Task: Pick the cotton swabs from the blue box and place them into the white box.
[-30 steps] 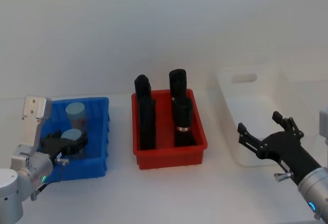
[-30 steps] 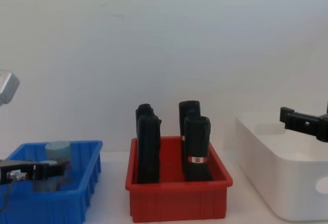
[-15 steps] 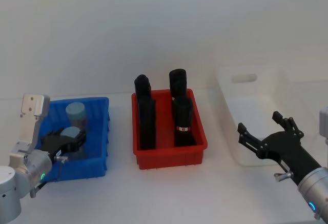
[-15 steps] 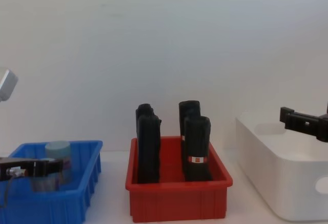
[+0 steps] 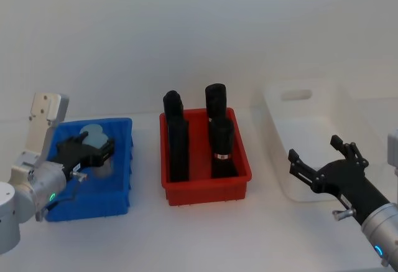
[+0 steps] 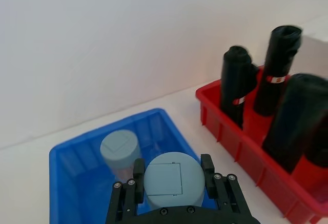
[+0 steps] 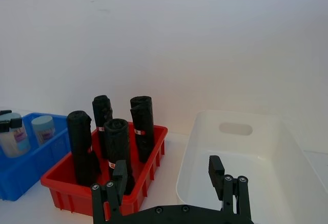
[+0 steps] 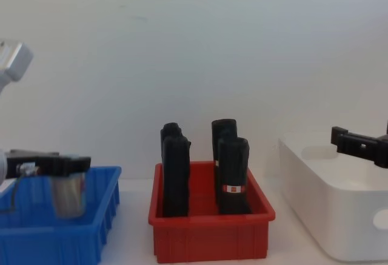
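The fingers of the robot's left gripper already cover the lid, so the right gripper will next take hold of the jar by its lower body (image 8: 70, 205), which hangs free.
My left gripper (image 5: 98, 152) is shut on a cotton swab jar (image 5: 94, 136) with a light blue lid, holding it just above the blue box (image 5: 121, 188). In the chest view the jar (image 8: 68, 195) hangs from the gripper (image 8: 73, 165) with its base near the box rim (image 8: 91, 174). In the left wrist view, fingers (image 6: 138, 170) flank the held lid (image 6: 171, 178), and a second jar (image 6: 119, 149) stands in the box behind it. My right gripper (image 5: 314, 149) hovers open at the near edge of the white box (image 5: 280, 182), nothing between its fingers.
A red bin (image 5: 205, 191) with several tall black upright objects (image 5: 177, 141) stands between the blue box and the white box (image 8: 339, 216). Bare white table lies in front of all the containers.
My left gripper has risen with the jar, from low inside the blue box to about rim height. The right arm has not moved.
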You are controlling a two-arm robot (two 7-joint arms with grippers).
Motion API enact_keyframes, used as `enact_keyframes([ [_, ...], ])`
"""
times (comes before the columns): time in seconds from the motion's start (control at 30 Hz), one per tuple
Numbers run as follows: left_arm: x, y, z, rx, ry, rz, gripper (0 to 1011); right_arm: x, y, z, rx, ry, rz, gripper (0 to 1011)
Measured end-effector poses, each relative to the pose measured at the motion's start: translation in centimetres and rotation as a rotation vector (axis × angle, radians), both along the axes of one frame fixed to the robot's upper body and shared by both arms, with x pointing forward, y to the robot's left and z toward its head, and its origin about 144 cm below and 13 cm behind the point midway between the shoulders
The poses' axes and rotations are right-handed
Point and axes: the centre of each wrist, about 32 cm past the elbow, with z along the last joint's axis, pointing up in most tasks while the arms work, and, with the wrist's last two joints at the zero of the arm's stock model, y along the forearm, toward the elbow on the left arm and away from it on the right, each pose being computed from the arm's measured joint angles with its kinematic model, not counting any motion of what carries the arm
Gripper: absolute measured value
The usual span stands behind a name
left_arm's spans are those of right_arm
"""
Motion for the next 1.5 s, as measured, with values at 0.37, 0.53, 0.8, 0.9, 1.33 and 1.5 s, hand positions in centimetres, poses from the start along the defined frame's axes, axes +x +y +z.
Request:
enact_keyframes([
  [0.37,-0.7,-1.1,4.8,0.047,-0.030,-0.144,658,0.0,0.0,0.0,0.000,0.000,0.000,1002],
  [0.53,-1.3,-1.8,7.3,0.065,-0.034,-0.233,658,0.0,0.0,0.0,0.000,0.000,0.000,1002],
  [0.8,-1.9,-2.4,9.7,0.072,-0.028,-0.346,658,0.0,0.0,0.0,0.000,0.000,0.000,1001],
  [0.9,-2.0,-2.6,10.4,0.069,-0.025,-0.398,658,0.0,0.0,0.0,0.000,0.000,0.000,1002],
  [1.33,-2.5,-3.6,12.3,0.052,-0.012,-0.532,658,0.0,0.1,0.0,-0.007,-0.001,0.013,1001],
  [1.5,-2.6,-3.8,12.7,0.049,-0.010,-0.560,658,0.1,0.5,0.1,-0.024,-0.002,0.052,1001],
])
